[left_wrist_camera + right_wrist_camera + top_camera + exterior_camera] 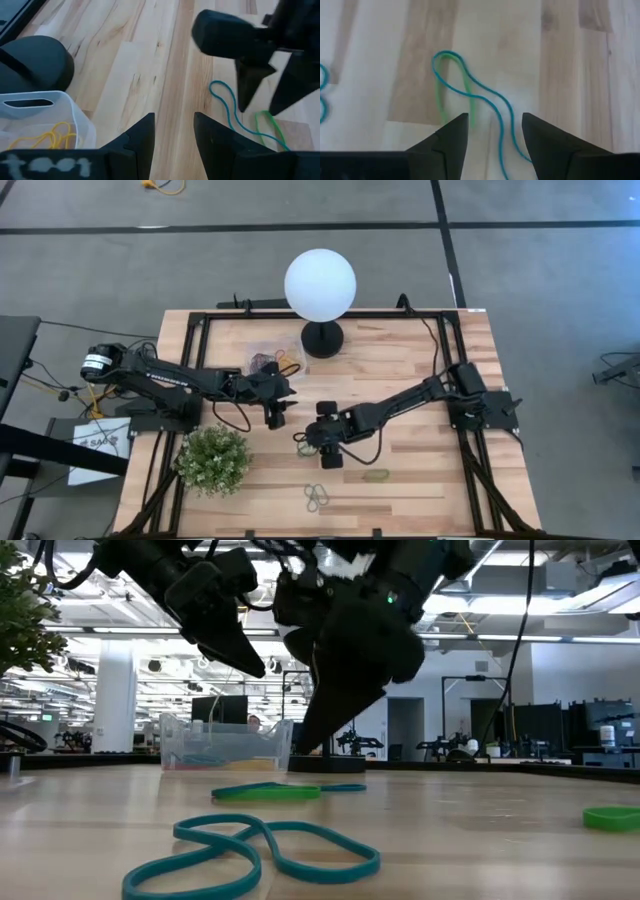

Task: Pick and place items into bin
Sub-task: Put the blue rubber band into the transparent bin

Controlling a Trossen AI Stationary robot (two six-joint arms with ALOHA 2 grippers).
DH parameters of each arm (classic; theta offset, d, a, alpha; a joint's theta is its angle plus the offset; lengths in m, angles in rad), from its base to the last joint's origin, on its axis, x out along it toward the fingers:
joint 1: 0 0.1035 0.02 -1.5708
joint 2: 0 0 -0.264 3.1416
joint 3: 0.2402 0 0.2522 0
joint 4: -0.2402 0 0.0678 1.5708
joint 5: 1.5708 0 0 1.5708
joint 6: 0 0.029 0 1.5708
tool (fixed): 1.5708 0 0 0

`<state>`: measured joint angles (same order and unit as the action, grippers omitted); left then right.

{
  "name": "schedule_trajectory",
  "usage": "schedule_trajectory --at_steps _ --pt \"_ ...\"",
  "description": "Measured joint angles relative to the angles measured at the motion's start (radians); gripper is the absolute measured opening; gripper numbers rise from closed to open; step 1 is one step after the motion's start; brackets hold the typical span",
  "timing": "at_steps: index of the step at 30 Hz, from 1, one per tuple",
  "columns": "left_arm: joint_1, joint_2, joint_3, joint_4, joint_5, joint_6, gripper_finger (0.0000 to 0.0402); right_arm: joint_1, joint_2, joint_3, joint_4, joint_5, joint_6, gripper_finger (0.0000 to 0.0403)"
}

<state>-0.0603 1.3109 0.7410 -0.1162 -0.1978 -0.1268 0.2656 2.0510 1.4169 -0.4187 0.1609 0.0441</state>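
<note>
The teal band should go into the clear bin point(272, 360), so the robot's right gripper needs to pick up the band by its paired parts.
A teal band point(485, 95) and a green band point(440, 100) lie flat on the wooden table, crossing each other. My right gripper point(495, 131) is open just above them, pointing steeply down, its fingers on either side of the teal band; in the high view my right gripper point(303, 443) is at mid-table. My left gripper point(174, 127) hangs open and holds nothing. It is above the table beside the clear bin point(272, 360). The bin point(45, 115) holds yellow bands point(47, 136) and others.
The white globe lamp point(320, 285) on its black base point(322, 338) stands right of the bin. A potted plant point(213, 460) sits near the front left. A green band point(376, 475) and grey-blue bands point(316, 498) lie toward the near edge.
</note>
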Motion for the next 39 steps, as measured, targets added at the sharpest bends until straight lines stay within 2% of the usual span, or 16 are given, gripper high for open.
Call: schedule_trajectory --at_steps 5,7,11,15,19,23,25,30,34,39 --pt "0.0 0.0 0.0 0.001 0.0 0.0 0.0127 -0.026 0.041 -0.01 -0.002 -0.007 0.0 0.0173" --pt "0.0 0.0 0.0 -0.002 -0.001 0.0 0.0127 -0.033 0.08 0.002 0.055 -0.002 -0.017 0.0173" --pt "0.0 0.0 0.0 -0.005 -0.001 0.0 0.0127 -0.041 0.103 0.0 0.044 0.059 -0.02 0.0173" --pt "0.0 0.0 0.0 -0.003 -0.001 0.0 0.0127 -0.068 0.106 -0.001 0.053 -0.064 0.0 0.0163" --pt "0.0 0.0 0.0 -0.007 -0.001 -0.001 0.0127 -0.079 0.107 -0.015 0.055 -0.111 0.059 0.0126" --pt "0.0 0.0 0.0 -0.007 -0.016 -0.001 0.0127 -0.073 0.108 -0.017 0.06 -0.141 0.038 0.005" --pt "0.0 0.0 0.0 -0.006 -0.033 -0.001 0.0127 -0.06 0.103 -0.02 0.078 -0.107 0.034 0.0014" --pt "0.0 0.0 0.0 -0.009 -0.045 -0.001 0.0127 -0.014 0.031 -0.03 0.063 0.092 0.014 0.0012" --pt "0.0 0.0 0.0 -0.006 -0.013 -0.001 0.0127 0.009 -0.088 -0.02 0.02 0.261 -0.008 0.0004" --pt "0.0 0.0 0.0 0.055 0.088 -0.028 0.0127 0.007 -0.153 -0.025 0.019 0.284 -0.011 0.0002"
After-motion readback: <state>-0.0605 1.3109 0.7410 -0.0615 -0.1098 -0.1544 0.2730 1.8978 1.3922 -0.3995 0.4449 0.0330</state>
